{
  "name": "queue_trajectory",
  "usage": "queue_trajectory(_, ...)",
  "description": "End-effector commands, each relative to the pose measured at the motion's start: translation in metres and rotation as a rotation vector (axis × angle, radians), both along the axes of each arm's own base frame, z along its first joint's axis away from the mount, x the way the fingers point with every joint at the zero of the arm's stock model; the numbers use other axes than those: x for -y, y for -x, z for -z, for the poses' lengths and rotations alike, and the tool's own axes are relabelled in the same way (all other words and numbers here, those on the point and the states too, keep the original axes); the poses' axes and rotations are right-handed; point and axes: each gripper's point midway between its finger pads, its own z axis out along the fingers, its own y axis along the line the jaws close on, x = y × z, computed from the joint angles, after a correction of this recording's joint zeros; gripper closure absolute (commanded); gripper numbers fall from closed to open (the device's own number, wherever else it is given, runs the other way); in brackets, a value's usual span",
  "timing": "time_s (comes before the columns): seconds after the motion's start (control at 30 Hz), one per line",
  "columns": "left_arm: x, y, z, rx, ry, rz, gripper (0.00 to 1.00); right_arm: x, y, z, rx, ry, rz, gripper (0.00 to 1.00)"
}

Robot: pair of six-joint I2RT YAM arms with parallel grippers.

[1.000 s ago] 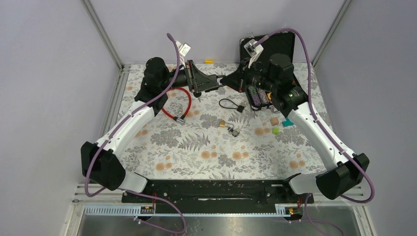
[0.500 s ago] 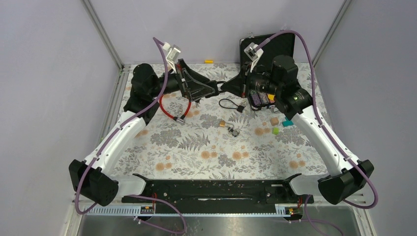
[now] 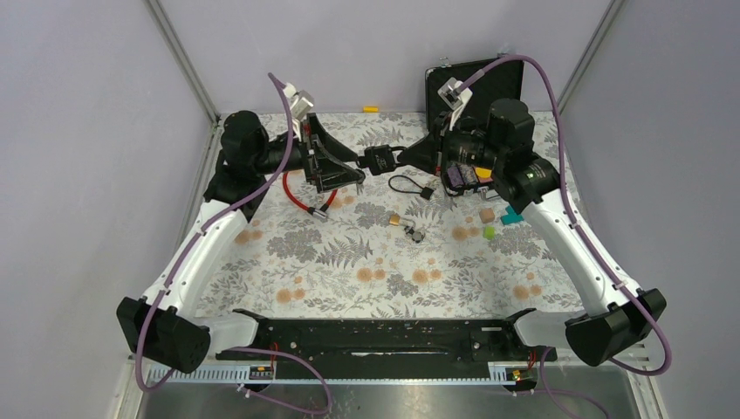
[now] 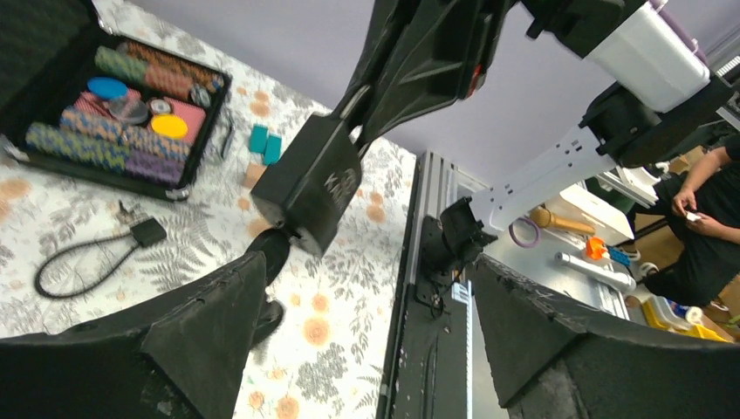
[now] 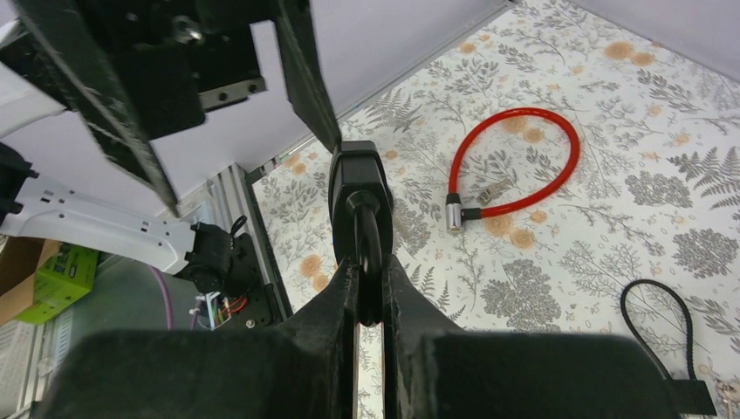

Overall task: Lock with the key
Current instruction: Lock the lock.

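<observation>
I will next grab the key with my left gripper by its dark protruding head [image 3: 362, 161] [image 4: 273, 250], so that I can draw the key out of the locked padlock.
In mid-air over the far middle of the table hangs a black padlock [image 3: 380, 161] [image 5: 358, 188], held by its shackle in my right gripper [image 3: 403, 156] [image 5: 369, 271], which is shut on it. A dark key head [image 4: 269, 255] sticks out of the lock body [image 4: 310, 188] on the side facing the left arm. My left gripper [image 3: 356, 171] [image 4: 366, 323] stands open just left of the lock, its fingers [image 4: 201, 332] wide apart with nothing between them and not touching lock or key.
On the flowered mat lie a red cable lock [image 3: 310, 188], a black cable loop [image 3: 408, 185] and a brass padlock with keys [image 3: 400, 221]. An open black case of chips [image 3: 462, 175] and small coloured blocks [image 3: 489, 231] sit at the right.
My left gripper has opened, let go at the lock and drawn back to the left. The right gripper has carried the black padlock a little to the front and right.
</observation>
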Motion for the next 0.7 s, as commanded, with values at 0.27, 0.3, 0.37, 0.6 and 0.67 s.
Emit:
queue_trajectory(0.27,-0.007,-0.005,0.009,0.004,-0.055,0.026,0.13,-0.005,0.049,-0.071,0.225,-0.161,-0.225,1.0)
queue_trajectory(0.3,-0.008,-0.006,0.008,0.004,-0.054,0.026,0.13,-0.005,0.052,-0.072,0.223,-0.164,-0.237,1.0)
queue_trajectory(0.37,-0.011,-0.007,0.005,0.013,-0.049,0.023,0.12,-0.006,0.054,-0.073,0.222,-0.166,-0.249,1.0)
queue_trajectory(0.6,-0.011,0.002,-0.001,0.022,-0.015,0.098,0.28,-0.006,0.06,-0.075,0.223,-0.17,-0.282,1.0)
queue_trajectory(0.67,-0.01,0.008,-0.005,0.03,0.009,0.145,0.4,-0.007,0.062,-0.076,0.22,-0.174,-0.302,1.0)
